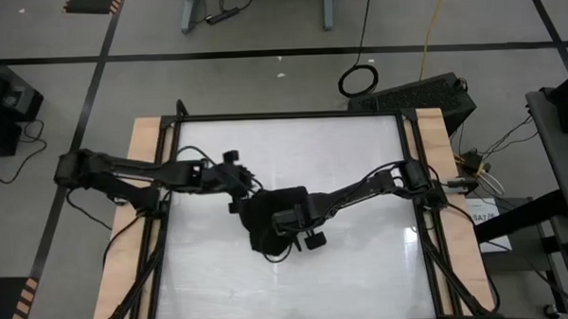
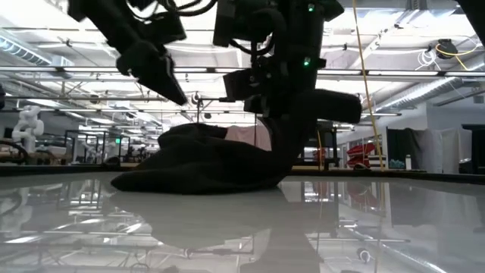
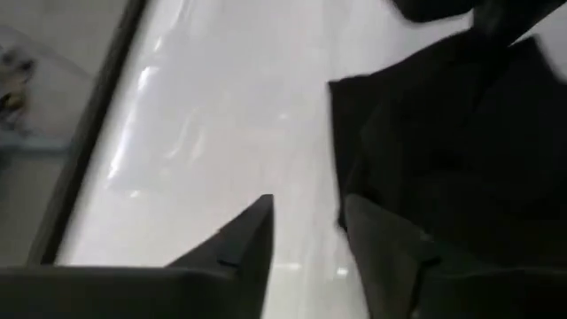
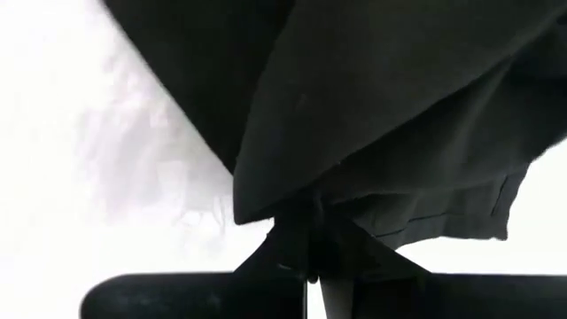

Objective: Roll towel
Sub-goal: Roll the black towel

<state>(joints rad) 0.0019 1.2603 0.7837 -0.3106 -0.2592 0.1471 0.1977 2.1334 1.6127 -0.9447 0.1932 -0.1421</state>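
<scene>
The left gripper readies the black towel (image 3: pixel 452 151) for rolling next and grips its loose edge (image 3: pixel 341 151).
The black towel (image 1: pixel 267 226) lies bunched in a heap near the middle of the white table and also shows in the low view (image 2: pixel 204 167). My right gripper (image 1: pixel 286 219) reaches in from the table's right side and is shut on the towel (image 4: pixel 372 106). My left gripper (image 1: pixel 240 189) hovers just above the towel's left far side, and its fingers (image 3: pixel 257 230) are open and empty, with the towel (image 3: pixel 443 133) beside them. In the low view its fingertip (image 2: pixel 170 83) is clear above the heap. The towel's white tag does not show. My right gripper pinches a bunched fold of the towel (image 4: pixel 306 208) between its two fingers; I cannot tell how many layers. In the low view that part of the towel (image 2: pixel 282 144) is raised toward the gripper, while the rest of the heap lies on the table.
The white tabletop (image 1: pixel 345 271) has bare room on all sides of the towel. A dark frame (image 1: pixel 414 221) and wooden side boards (image 1: pixel 126 241) border it. Cables and equipment lie on the floor beyond the table.
</scene>
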